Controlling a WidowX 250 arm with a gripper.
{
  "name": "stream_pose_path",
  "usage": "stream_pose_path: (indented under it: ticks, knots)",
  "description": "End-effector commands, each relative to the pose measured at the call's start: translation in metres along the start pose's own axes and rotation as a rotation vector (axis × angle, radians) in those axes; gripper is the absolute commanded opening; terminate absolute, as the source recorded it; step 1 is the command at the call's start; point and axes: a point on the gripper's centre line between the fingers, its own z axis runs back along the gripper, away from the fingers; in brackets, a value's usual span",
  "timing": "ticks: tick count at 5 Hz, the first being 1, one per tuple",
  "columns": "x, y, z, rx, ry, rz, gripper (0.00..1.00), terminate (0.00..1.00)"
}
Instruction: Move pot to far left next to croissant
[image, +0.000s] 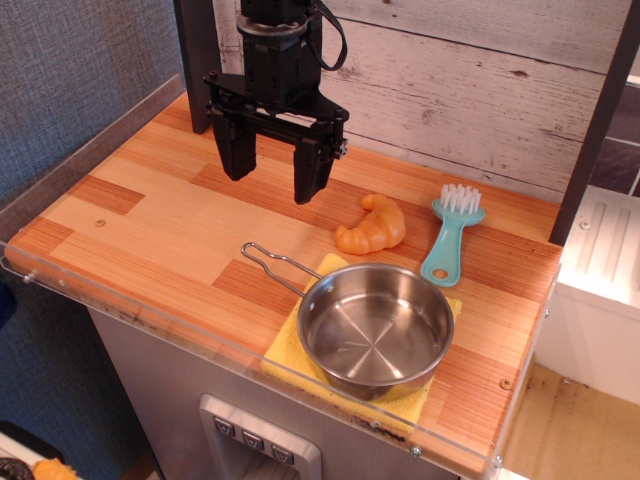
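Observation:
My gripper grabs the rim of the pot (375, 330) opposite the wire handle next, to move the pot beside the croissant (373, 226).
The shiny steel pot (375, 330) sits on a yellow cloth (292, 352) near the front right edge of the wooden table, its wire loop handle (276, 263) pointing back-left. The orange-yellow croissant (373, 226) lies just behind the pot, near the table's middle right. My black gripper (272, 170) hangs open and empty above the table, to the back left of the croissant and well apart from the pot.
A teal brush with white bristles (451, 232) lies right of the croissant. A clear plastic rim (150, 318) runs along the table's front and left edges. A white plank wall stands behind. Bare wood (130, 225) spans the left half.

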Motion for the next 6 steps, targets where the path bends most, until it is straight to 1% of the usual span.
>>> stream_pose_path:
  ticks: [1, 2, 3, 4, 5, 6]
  knots:
    - [0.0, 0.0, 0.0, 0.0, 0.0, 0.0, 1.0, 0.0]
    - [-0.007, -0.02, 0.0, -0.013, -0.019, -0.037, 1.0, 0.0]
    - [-0.018, -0.052, -0.002, -0.018, -0.043, -0.092, 1.0, 0.0]
    - [-0.033, -0.09, -0.004, 0.005, -0.059, -0.19, 1.0, 0.0]
    - [-0.046, -0.115, -0.009, 0.016, -0.061, -0.253, 1.0, 0.0]
    - [-0.047, -0.123, -0.015, 0.025, -0.068, -0.266, 1.0, 0.0]
